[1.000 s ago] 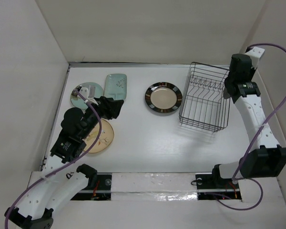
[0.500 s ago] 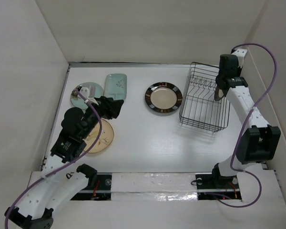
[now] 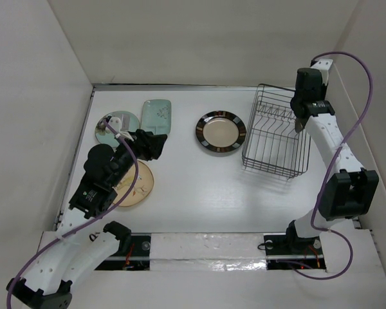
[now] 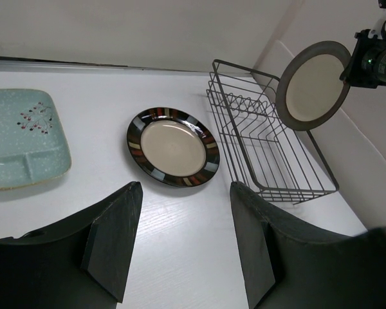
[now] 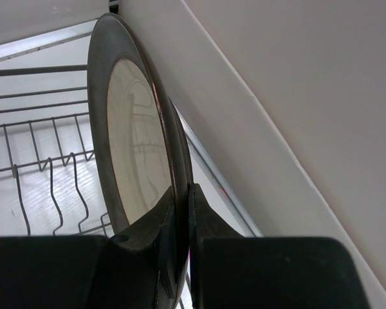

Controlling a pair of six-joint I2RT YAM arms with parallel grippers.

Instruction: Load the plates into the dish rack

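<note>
My right gripper should keep holding the plate and lower it about 7 cm first, until its edge is between the rack's dividers; its lower edge is above them, so the plate would drop if I let go now.
My right gripper (image 5: pixel 182 199) is shut on the rim of the grey-brown-rimmed cream plate (image 5: pixel 138 148) and holds it on edge above the right side of the black wire dish rack (image 3: pixel 276 132). The left wrist view shows that plate (image 4: pixel 314 84) in the air over the rack (image 4: pixel 270 148). My left gripper (image 4: pixel 186 244) is open and empty above the table at the left. The black-rimmed cream plate (image 3: pixel 220 132) lies flat mid-table. The rounded-rectangular pale green plate (image 3: pixel 157 116), the small round pale green plate (image 3: pixel 112 125) and the tan leaf-pattern plate (image 3: pixel 138 185) lie at the left, partly hidden by my left arm.
White walls enclose the table on the left, back and right; the right wall (image 5: pixel 296 96) runs close beside the held plate. The rack's upright dividers (image 5: pixel 38 161) stand below the plate. Purple cables loop from both arms.
My right arm has swung left and toward the back with the plate, from beside the rack's right edge to over its right side. The left arm has not moved.
</note>
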